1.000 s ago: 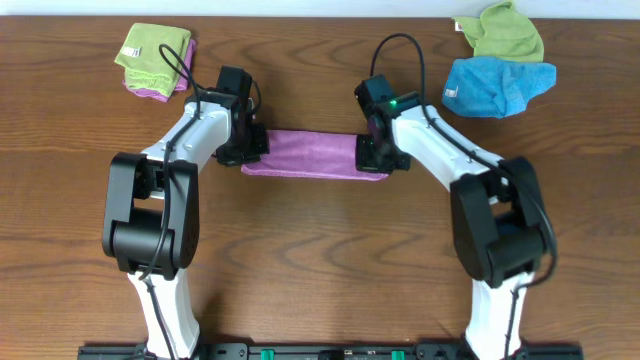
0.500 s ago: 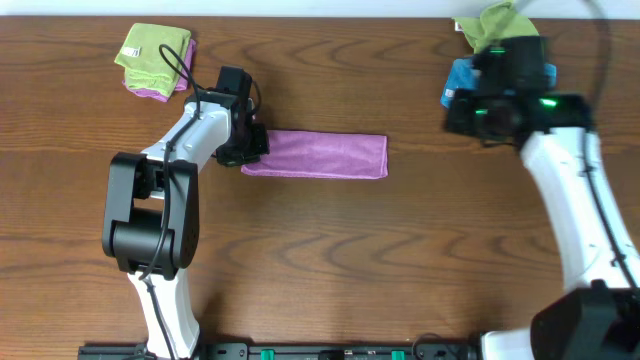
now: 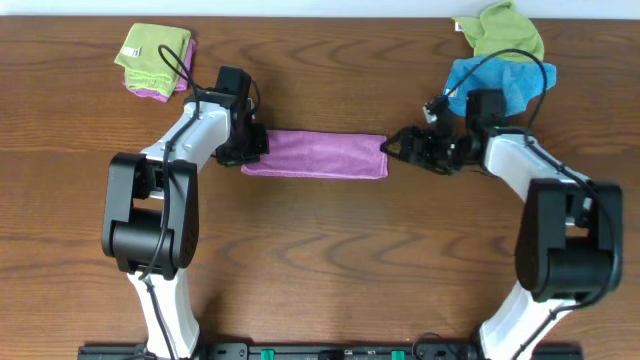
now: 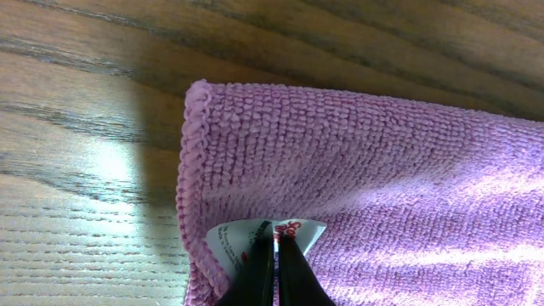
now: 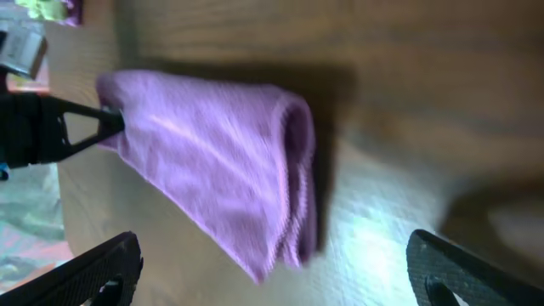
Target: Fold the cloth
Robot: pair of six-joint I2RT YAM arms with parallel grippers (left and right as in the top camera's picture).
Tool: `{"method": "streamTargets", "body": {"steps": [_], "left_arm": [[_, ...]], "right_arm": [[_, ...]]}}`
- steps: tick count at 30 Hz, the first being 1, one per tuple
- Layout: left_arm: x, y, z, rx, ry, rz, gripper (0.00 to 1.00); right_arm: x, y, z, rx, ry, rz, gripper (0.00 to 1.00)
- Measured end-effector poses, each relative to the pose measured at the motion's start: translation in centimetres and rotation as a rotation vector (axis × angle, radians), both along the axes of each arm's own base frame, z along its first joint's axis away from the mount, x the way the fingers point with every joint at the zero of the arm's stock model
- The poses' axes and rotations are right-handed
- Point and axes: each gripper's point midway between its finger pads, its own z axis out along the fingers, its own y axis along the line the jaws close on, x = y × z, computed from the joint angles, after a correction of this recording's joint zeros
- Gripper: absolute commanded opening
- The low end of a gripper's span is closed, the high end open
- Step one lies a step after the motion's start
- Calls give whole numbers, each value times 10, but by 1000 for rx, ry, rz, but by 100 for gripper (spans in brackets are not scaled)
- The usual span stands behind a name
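I should grab the lilac cloth next with my right gripper, by its folded end opposite the white tag (image 4: 231, 240). Then I will fold it toward the tagged end.
The cloth (image 3: 315, 155) is a lilac towel lying as a long folded strip across the middle of the table. My left gripper (image 3: 254, 147) is at its left end. In the left wrist view that gripper (image 4: 276, 259) is shut on the cloth (image 4: 365, 161) at the corner carrying the white tag (image 4: 231, 240). My right gripper (image 3: 392, 148) stands open just off the strip's right end. From the right wrist, its wide-apart fingertips (image 5: 98, 272) flank the folded end of the cloth (image 5: 221, 170), with no touch visible.
A light green cloth lying on a purple one (image 3: 155, 55) is at the back left. A green cloth (image 3: 505, 30) and a bright blue cloth (image 3: 500, 85) lie at the back right, just behind my right arm.
My right gripper let go of the cloth's right end, swung out to the back right, and came back low and open beside that end. The left gripper has not moved.
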Motion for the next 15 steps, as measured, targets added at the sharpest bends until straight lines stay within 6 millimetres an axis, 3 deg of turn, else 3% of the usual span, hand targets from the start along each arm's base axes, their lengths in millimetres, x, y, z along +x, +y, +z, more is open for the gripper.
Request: {"method": "streamTargets", "body": {"steps": [4, 9, 11, 12, 15], "left_arm": [[1, 0, 0, -2, -2, 0, 6], [1, 0, 0, -3, -3, 0, 6], [1, -1, 0, -6, -3, 0, 6], [1, -1, 0, -8, -4, 0, 6], [1, -1, 0, -11, -4, 0, 6]], "right_arm": [[7, 10, -11, 35, 12, -11, 99], [6, 34, -12, 78, 33, 18, 89], [3, 45, -12, 84, 37, 42, 75], [1, 50, -14, 79, 35, 53, 63], [-5, 64, -25, 70, 77, 60, 4]]}}
